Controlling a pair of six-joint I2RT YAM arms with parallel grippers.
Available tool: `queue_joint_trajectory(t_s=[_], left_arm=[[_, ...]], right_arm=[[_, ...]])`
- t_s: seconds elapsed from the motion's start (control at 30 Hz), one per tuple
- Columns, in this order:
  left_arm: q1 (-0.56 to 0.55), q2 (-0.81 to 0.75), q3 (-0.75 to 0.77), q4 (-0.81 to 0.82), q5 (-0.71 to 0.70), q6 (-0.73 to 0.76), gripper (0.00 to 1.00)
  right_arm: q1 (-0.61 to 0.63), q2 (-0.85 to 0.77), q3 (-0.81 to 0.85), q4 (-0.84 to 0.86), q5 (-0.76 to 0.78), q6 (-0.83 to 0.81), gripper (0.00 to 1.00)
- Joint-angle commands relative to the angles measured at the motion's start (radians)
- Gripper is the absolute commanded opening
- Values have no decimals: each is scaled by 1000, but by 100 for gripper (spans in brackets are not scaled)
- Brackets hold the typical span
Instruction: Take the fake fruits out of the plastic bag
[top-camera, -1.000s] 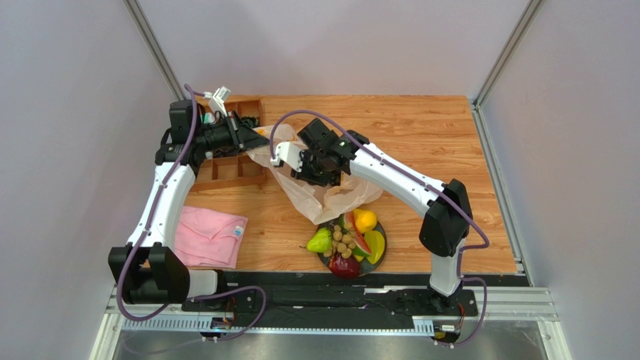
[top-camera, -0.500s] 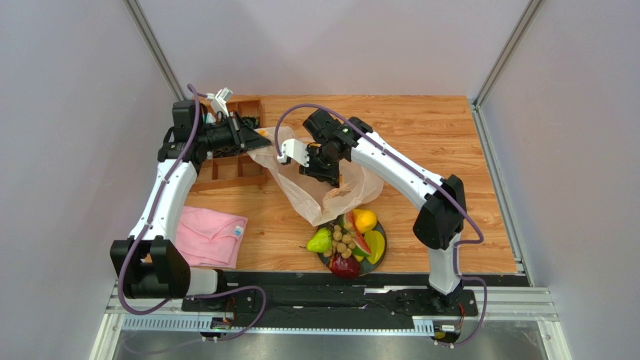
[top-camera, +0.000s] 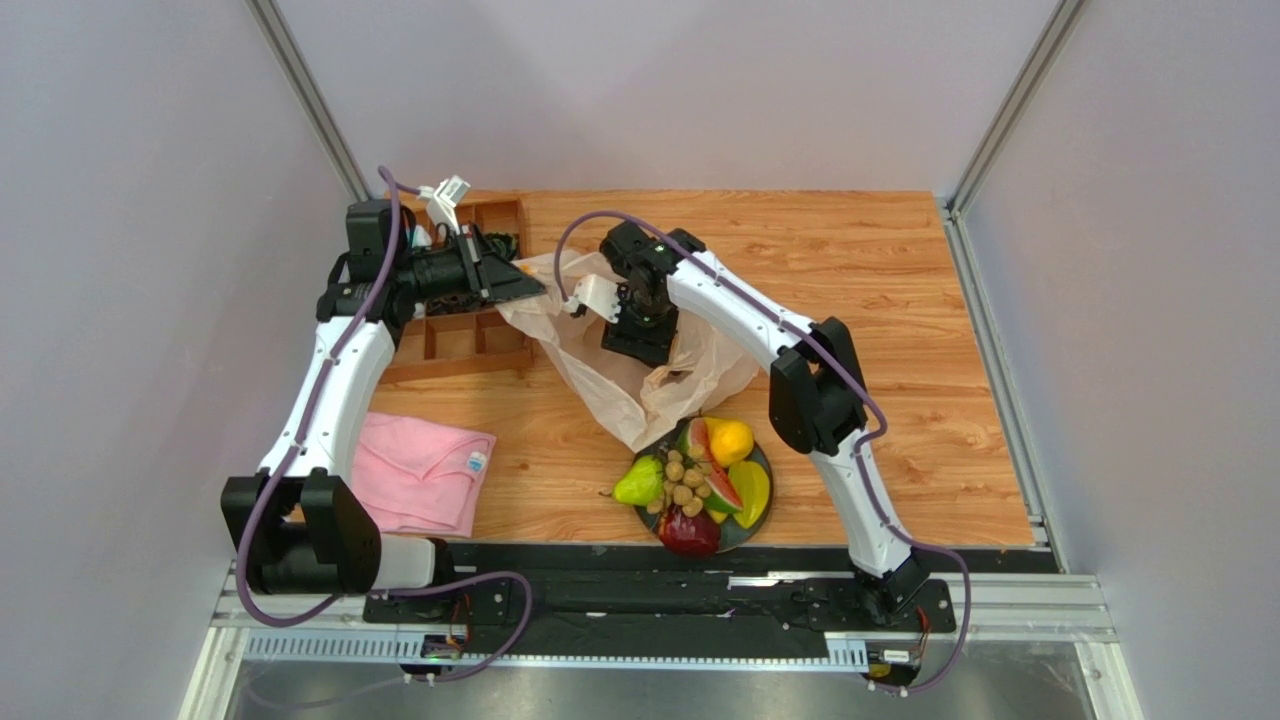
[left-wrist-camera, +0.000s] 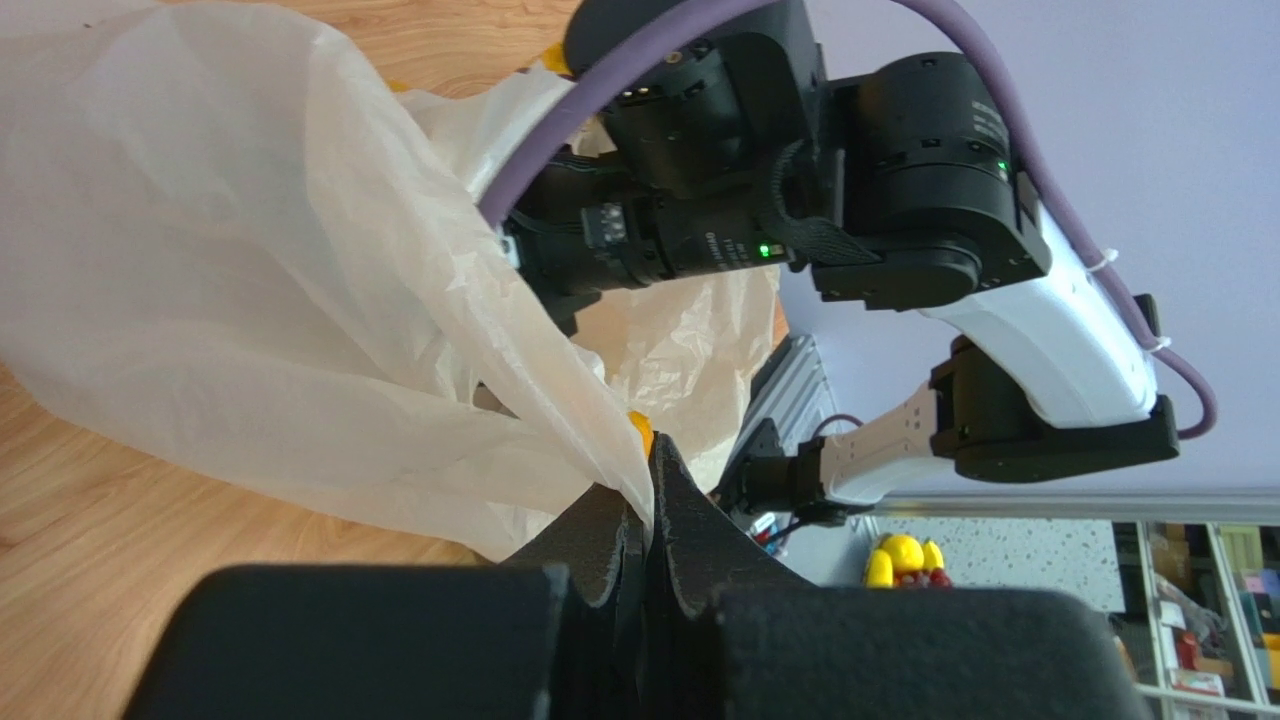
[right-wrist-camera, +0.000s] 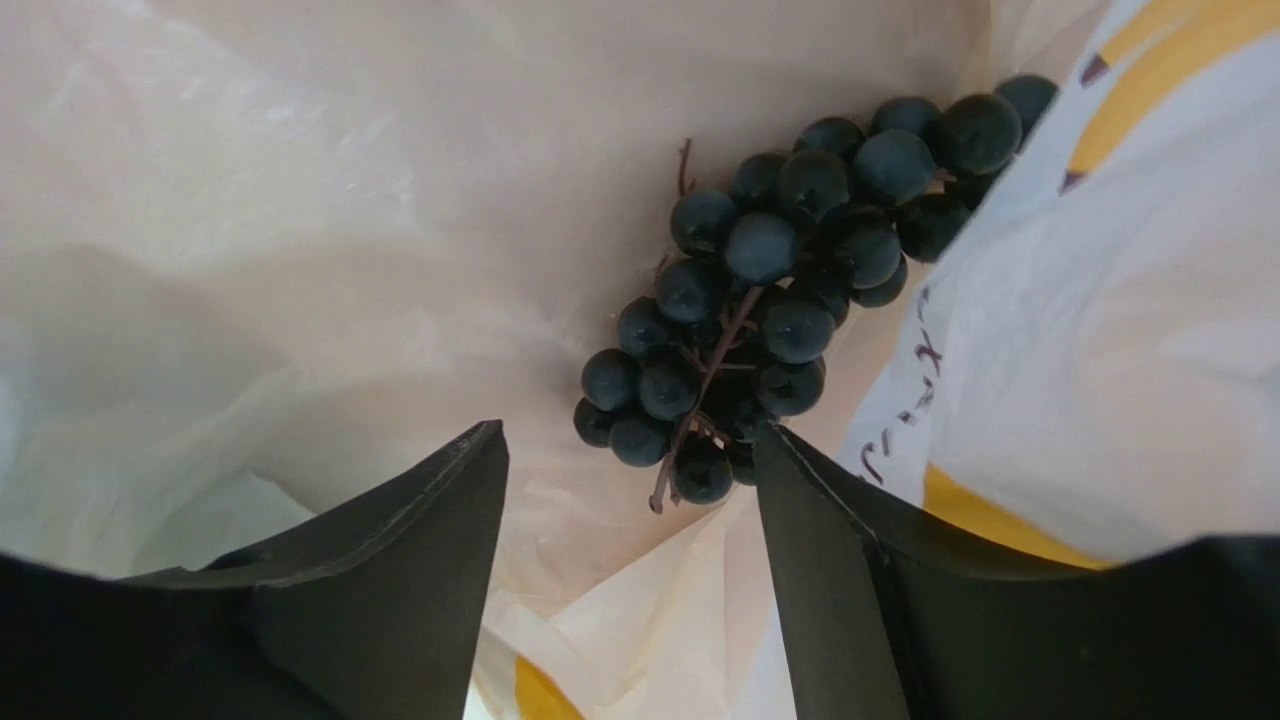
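Note:
I should pull out the dark purple grape bunch (right-wrist-camera: 781, 285) with my right gripper and grab it by its near, narrow stem end (right-wrist-camera: 682, 447), which is free of the bag's folds.
The cream plastic bag (top-camera: 624, 360) with banana print lies on the table centre. My left gripper (top-camera: 529, 279) is shut on the bag's rim (left-wrist-camera: 601, 435) and holds it up. My right gripper (top-camera: 642, 333) reaches into the bag mouth, jaws open. In the right wrist view the open gripper (right-wrist-camera: 628, 458) has a dark purple grape bunch (right-wrist-camera: 781, 285) lying just beyond its fingertips, inside the bag (right-wrist-camera: 301, 225). On a dark plate (top-camera: 751, 525) in front sit a green pear (top-camera: 639, 483), a lemon (top-camera: 730, 440), a mango (top-camera: 750, 489), a red apple (top-camera: 690, 531), a watermelon slice (top-camera: 712, 477) and pale grapes (top-camera: 687, 483).
A wooden compartment tray (top-camera: 458, 333) stands at the back left behind the left gripper. A folded pink cloth (top-camera: 418, 470) lies at the front left. The right arm's elbow (top-camera: 812, 402) hangs above the plate's right side.
The right arm has swung its wrist back and left and its gripper has gone down into the bag mouth. Its elbow has folded in toward the centre. The left gripper still holds the rim.

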Motion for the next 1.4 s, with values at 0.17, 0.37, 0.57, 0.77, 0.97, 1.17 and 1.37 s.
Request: queue_joint_trajectory(t_s=[0.17, 0.37, 0.57, 0.77, 0.97, 1.17, 1.37], left_arm=[[-5, -8, -11, 21, 50, 15, 0], [-4, -26, -20, 38, 56, 15, 0], [-4, -62, -34, -28, 157, 71, 0], [-4, -198, -58, -361, 253, 307, 0], [-5, -295, -89, -456, 204, 383, 0], [-4, -298, -133, -415, 93, 368, 0], [-5, -283, -132, -393, 37, 360, 0]], right_arm=[[16, 126, 213, -62, 130, 71, 70], [24, 118, 176, -70, 153, 97, 69], [74, 147, 225, -67, 207, 116, 70], [108, 175, 233, -44, 254, 130, 71], [148, 216, 250, -31, 254, 130, 72], [173, 275, 274, -33, 262, 111, 66], [174, 206, 268, -7, 224, 111, 20]])
